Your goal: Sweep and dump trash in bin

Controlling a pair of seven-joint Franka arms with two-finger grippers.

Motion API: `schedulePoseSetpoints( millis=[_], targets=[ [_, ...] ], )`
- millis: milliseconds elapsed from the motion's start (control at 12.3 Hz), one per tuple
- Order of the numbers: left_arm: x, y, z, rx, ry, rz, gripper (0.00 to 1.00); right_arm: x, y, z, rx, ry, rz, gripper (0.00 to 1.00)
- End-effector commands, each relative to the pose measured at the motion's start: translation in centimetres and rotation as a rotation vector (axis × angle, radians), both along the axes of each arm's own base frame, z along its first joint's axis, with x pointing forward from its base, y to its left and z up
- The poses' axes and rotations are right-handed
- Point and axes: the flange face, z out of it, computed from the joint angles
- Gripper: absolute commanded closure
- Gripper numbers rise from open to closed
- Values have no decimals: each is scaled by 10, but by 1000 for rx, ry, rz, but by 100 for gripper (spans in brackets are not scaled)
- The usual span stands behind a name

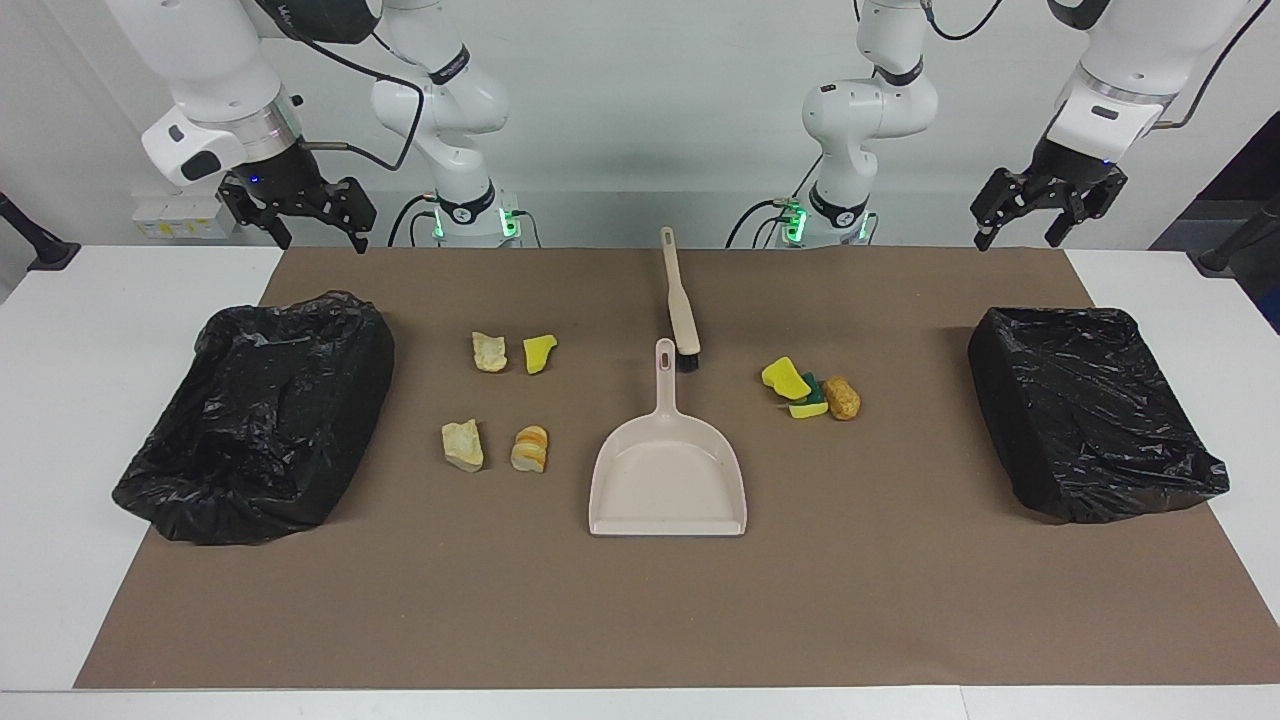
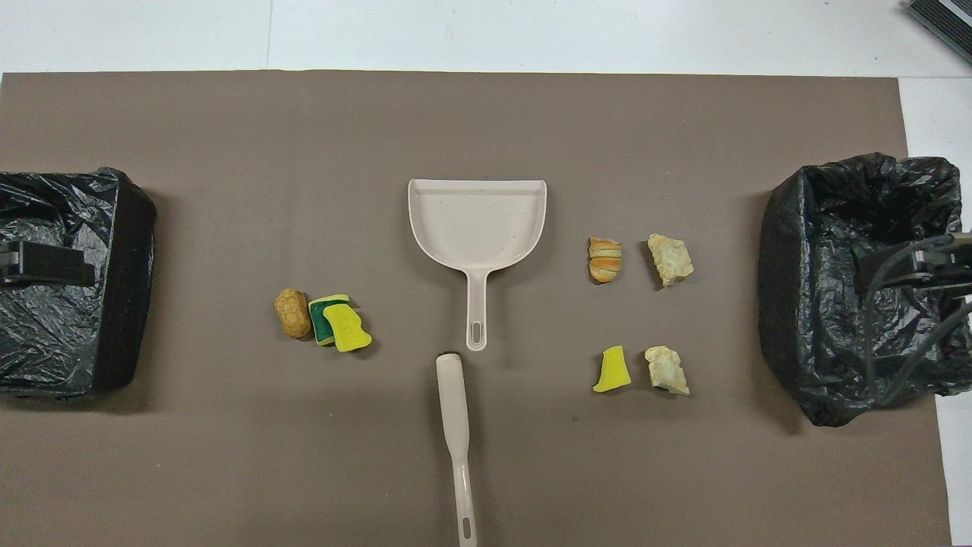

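Next, my right gripper grabs the dustpan by its narrow handle (image 2: 476,311), since the dustpan's pan spreads far too wide for the fingers.
Several trash scraps lie on the brown mat. Toward the right arm's end are two beige chunks (image 1: 489,351) (image 1: 463,444), a yellow sponge piece (image 1: 539,352) and an orange-streaked chunk (image 1: 530,448). Toward the left arm's end a yellow sponge (image 1: 786,376), a yellow-green sponge (image 1: 808,402) and a tan chunk (image 1: 842,397) touch one another. A black-lined bin (image 1: 180,480) (image 2: 782,304) stands at the right arm's end, another bin (image 1: 1010,420) (image 2: 129,304) at the left arm's end. My right gripper (image 1: 322,237) and left gripper (image 1: 1018,237) hang open and empty, each raised by its own bin.
A beige dustpan (image 1: 667,470) (image 2: 477,228) lies mid-mat, its handle pointing toward the robots. A beige brush (image 1: 681,300) (image 2: 454,425) lies just nearer to the robots, its black bristles by the dustpan's handle. White table (image 1: 60,400) surrounds the mat.
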Motion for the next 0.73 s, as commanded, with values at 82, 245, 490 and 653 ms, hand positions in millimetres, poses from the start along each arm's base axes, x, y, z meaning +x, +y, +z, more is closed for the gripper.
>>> schedulePoseSetpoints(
  millis=[82,245,490,653],
  targets=[
    [-4,1,2,-5,-11,5,0,3,-3,4,33,6,-33,0],
    [-5,0,3,-4,-13,2,0,-1,0,3,39,12,-19,0],
    [-5,-1,2,-4,-10,1,0,-3,12,-4,49,8,3,0],
    [-5,-2,2,-4,-9,-1,0,8,39,-13,47,11,48,0]
  ],
)
